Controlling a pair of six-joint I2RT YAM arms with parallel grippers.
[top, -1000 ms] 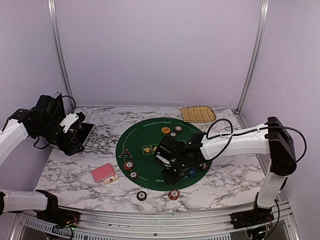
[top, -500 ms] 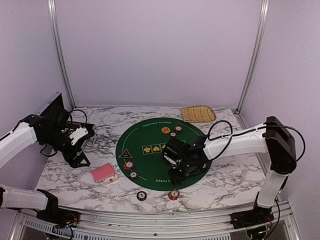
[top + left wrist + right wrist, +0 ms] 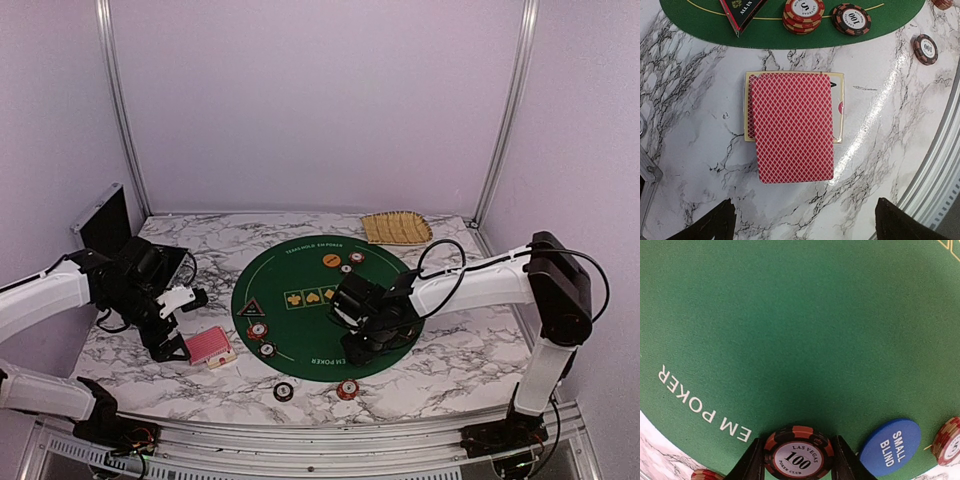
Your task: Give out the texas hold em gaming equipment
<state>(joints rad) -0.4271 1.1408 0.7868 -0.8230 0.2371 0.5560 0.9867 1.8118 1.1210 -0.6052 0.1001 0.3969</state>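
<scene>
My right gripper is ready to open. The chip is face up just above flat, empty mat next to the blue button (image 3: 890,447), so it would land flat.
A stack of red-backed playing cards (image 3: 792,125) lies on the marble just left of the green mat (image 3: 290,275), its top card slid toward me. My left gripper (image 3: 807,225) hovers open right above the near end of the cards (image 3: 208,346), touching nothing. My right gripper (image 3: 799,460) is shut on a dark striped "100" poker chip (image 3: 799,456), held just above the mat's near right part. A blue "small blind" button (image 3: 890,447) lies next to it. The black-triangle marker (image 3: 742,10), a red-and-white chip stack (image 3: 803,14) and a dark chip (image 3: 852,19) sit on the mat's left edge.
An orange button (image 3: 331,260) and chips (image 3: 357,257) lie at the mat's far side. Two loose chips (image 3: 284,392) (image 3: 347,389) rest on the marble near the front rail. The woven tray (image 3: 396,227) is at the back right and an open black case (image 3: 105,222) at the back left.
My left arm has swung from the black case at the back left down and forward to the cards, still open. My right gripper has shifted slightly right with its chip.
</scene>
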